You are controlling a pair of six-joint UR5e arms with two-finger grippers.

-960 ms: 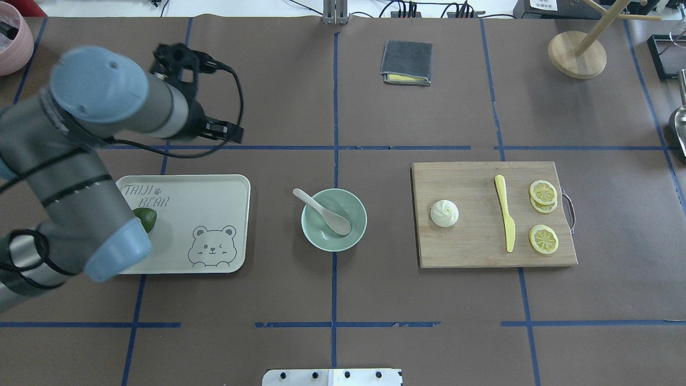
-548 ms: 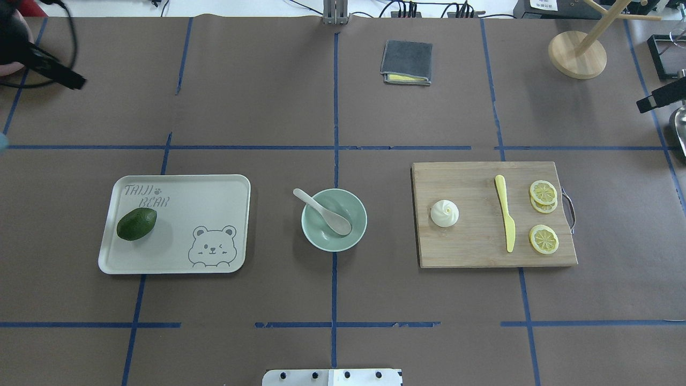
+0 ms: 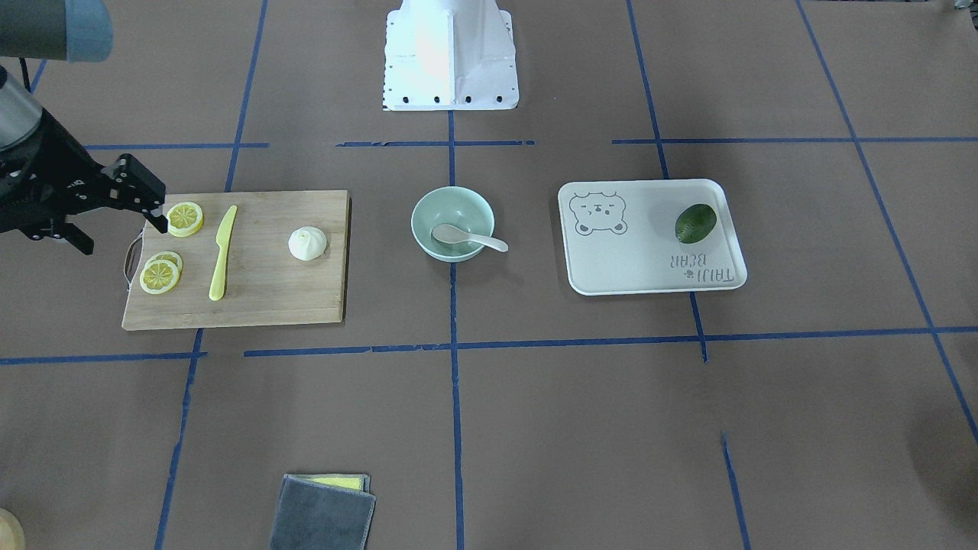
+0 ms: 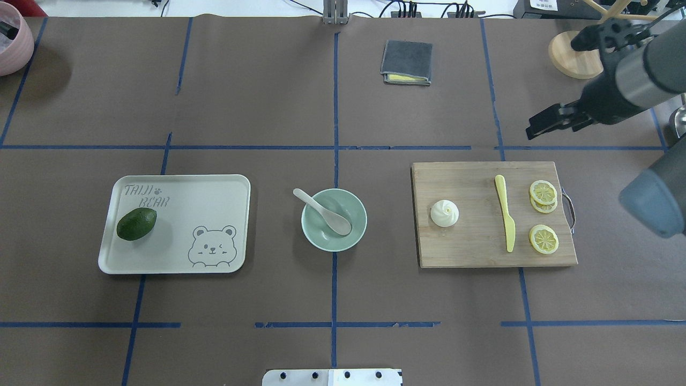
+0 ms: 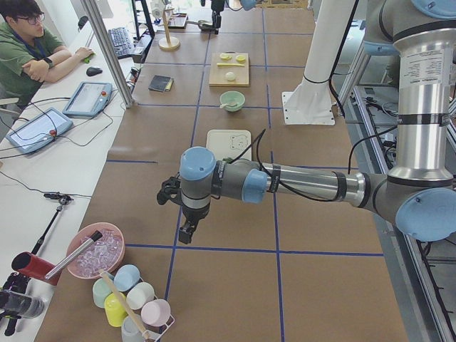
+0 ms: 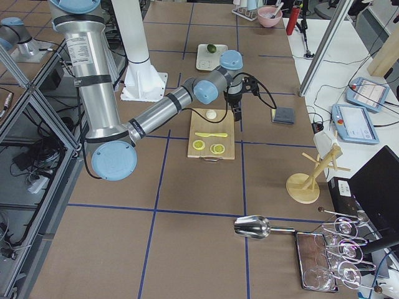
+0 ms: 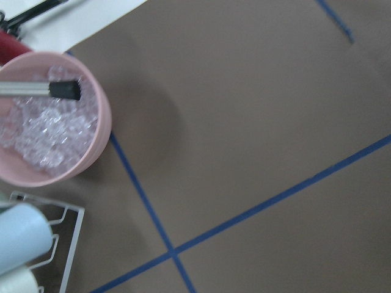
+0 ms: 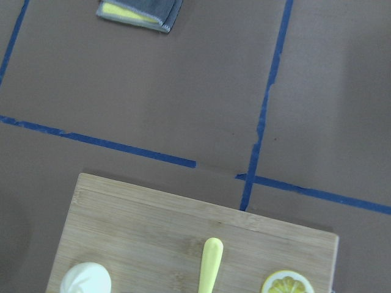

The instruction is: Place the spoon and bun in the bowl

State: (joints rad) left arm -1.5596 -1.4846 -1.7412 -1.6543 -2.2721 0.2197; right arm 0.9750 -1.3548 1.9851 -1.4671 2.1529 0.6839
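My right gripper should grab the white bun next by its round body (image 3: pixel 307 243), to put the bun in the bowl (image 3: pixel 453 211).
The pale spoon (image 4: pixel 322 211) lies in the mint-green bowl (image 4: pixel 351 236) at the table's middle, its handle over the rim; both also show in the front view, spoon (image 3: pixel 467 239) and bowl (image 3: pixel 428 208). The white bun (image 4: pixel 444 213) sits on the wooden cutting board (image 4: pixel 471 246); it also shows in the front view (image 3: pixel 307 244) and the right wrist view (image 8: pixel 85 279). My right gripper (image 4: pixel 530 128) hovers open and empty beyond the board's far right corner (image 3: pixel 124 237). My left gripper (image 5: pixel 187 231) shows only in the left side view, far from the bowl; I cannot tell its state.
A yellow knife (image 4: pixel 505 212) and lemon slices (image 4: pixel 543 192) lie on the board. A tray (image 4: pixel 203 198) holds a dark green fruit (image 4: pixel 136 223). A grey cloth (image 4: pixel 406 62), a wooden stand (image 4: pixel 577 53) and a pink bowl (image 7: pixel 91 146) are at the far edge.
My left arm has left the overhead view to the left. My right arm has come in from the right to beyond the board's far corner. Spoon, bun and bowl have not moved.
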